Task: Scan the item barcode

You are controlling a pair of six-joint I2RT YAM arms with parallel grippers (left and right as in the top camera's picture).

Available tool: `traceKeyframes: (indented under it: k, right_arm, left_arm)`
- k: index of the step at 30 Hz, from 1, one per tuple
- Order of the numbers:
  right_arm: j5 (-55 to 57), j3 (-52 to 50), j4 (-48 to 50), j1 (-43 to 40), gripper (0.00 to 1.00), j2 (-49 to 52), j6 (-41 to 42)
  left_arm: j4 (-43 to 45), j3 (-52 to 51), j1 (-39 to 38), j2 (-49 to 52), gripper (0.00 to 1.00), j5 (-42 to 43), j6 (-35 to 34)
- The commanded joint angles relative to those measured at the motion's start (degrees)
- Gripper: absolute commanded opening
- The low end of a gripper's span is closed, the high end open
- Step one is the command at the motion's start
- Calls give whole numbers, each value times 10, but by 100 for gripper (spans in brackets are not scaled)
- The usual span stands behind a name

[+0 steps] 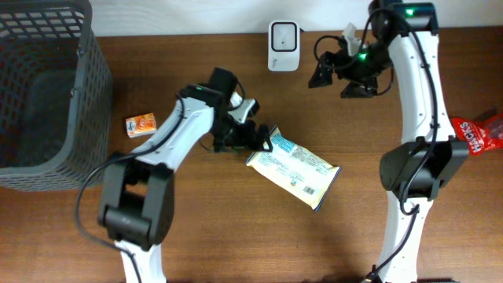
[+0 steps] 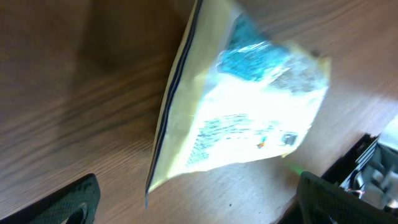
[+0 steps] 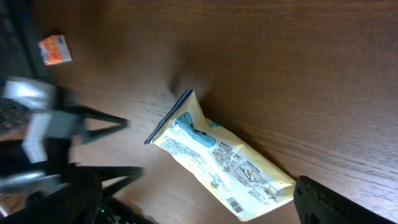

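Observation:
I will next grab the pouch with my left gripper by its blue-edged end (image 1: 264, 148), away from the barcode (image 1: 313, 191), so its body stays free to turn over.
The item, a yellow and blue pouch (image 1: 295, 167), lies flat on the wooden table with its printed back up and its barcode (image 1: 313, 191) near the right end. My left gripper (image 1: 253, 137) stands open at the pouch's left end, with nothing between its fingers. In the left wrist view the pouch (image 2: 242, 106) lies just ahead of the open gripper (image 2: 199, 205). My right gripper (image 1: 339, 80) hangs open and empty at the back, beside the white scanner (image 1: 283, 45). The right wrist view looks down on the pouch (image 3: 217, 155) and its barcode (image 3: 235, 204) past the open gripper (image 3: 199, 211).
A dark mesh basket (image 1: 47, 86) fills the left back corner. A small orange box (image 1: 141, 124) lies beside it. A red snack bag (image 1: 478, 134) sits at the right edge. The right arm's base (image 1: 350, 282) stands right of the pouch.

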Motion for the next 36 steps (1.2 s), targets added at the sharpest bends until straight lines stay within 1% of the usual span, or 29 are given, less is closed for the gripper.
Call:
traceKeyframes:
  k: [1, 4, 9, 10, 11, 12, 14, 18, 19, 20, 21, 22, 24, 25, 27, 30, 33, 35, 36]
  right_arm:
    - [-20, 0, -3, -18, 98, -15, -28]
    - [1, 0, -3, -23, 99, -15, -28]
    - [27, 0, -3, -23, 99, -15, -30]
    - [31, 0, -3, -24, 98, -15, -30]
    - [40, 0, -3, -24, 99, -15, -30]
    - [58, 0, -3, -25, 98, -15, -30]
    - [82, 0, -3, -25, 98, -15, -30]
    - [120, 0, -3, -25, 98, -15, -30]
    - [126, 0, -3, -25, 99, -15, -30]
    - [135, 0, -3, -25, 98, -15, -30]
    - [143, 0, -3, -25, 98, -15, -30]
    - [142, 0, -3, -25, 99, -15, -30]
    - [142, 0, -3, -25, 98, -15, -30]
    - [142, 0, -3, -25, 98, -15, -30]
    - [142, 0, -3, -25, 98, -15, -30]
    - [142, 0, -3, -25, 98, -15, -30]
    - [142, 0, 1, -25, 98, -15, -30]
    - [142, 0, 3, -25, 98, -15, -30]
    - [142, 0, 3, -25, 98, -15, -30]
  left_arm:
    - [-11, -10, -1, 47, 99, 12, 16]
    - [-17, -11, -2, 57, 99, -20, 16]
    - [23, -11, -13, 66, 99, 31, 15]
    - [34, -11, -19, 68, 95, 40, 15]
    - [41, -11, -24, 70, 89, 44, 14]
    - [50, -11, -33, 73, 76, 45, 10]
    - [61, -11, -43, 84, 74, 45, 1]
    - [74, -11, -57, 111, 75, 45, -13]
    - [75, -11, -59, 114, 72, 45, -13]
    - [77, -11, -60, 116, 56, 45, -13]
    - [79, -11, -60, 116, 24, 42, -13]
    - [80, -10, -59, 116, 0, 31, -13]
    - [78, -8, -57, 116, 0, 16, -15]
    - [71, -5, -56, 116, 0, -8, -29]
    - [19, 31, -49, 115, 0, -92, -54]
    - [-60, 107, -45, 110, 0, -187, -54]
    - [-163, 226, -45, 103, 0, -337, -65]
    - [-235, 329, -45, 99, 0, -468, -78]
    - [-259, 371, -45, 99, 0, -517, -78]
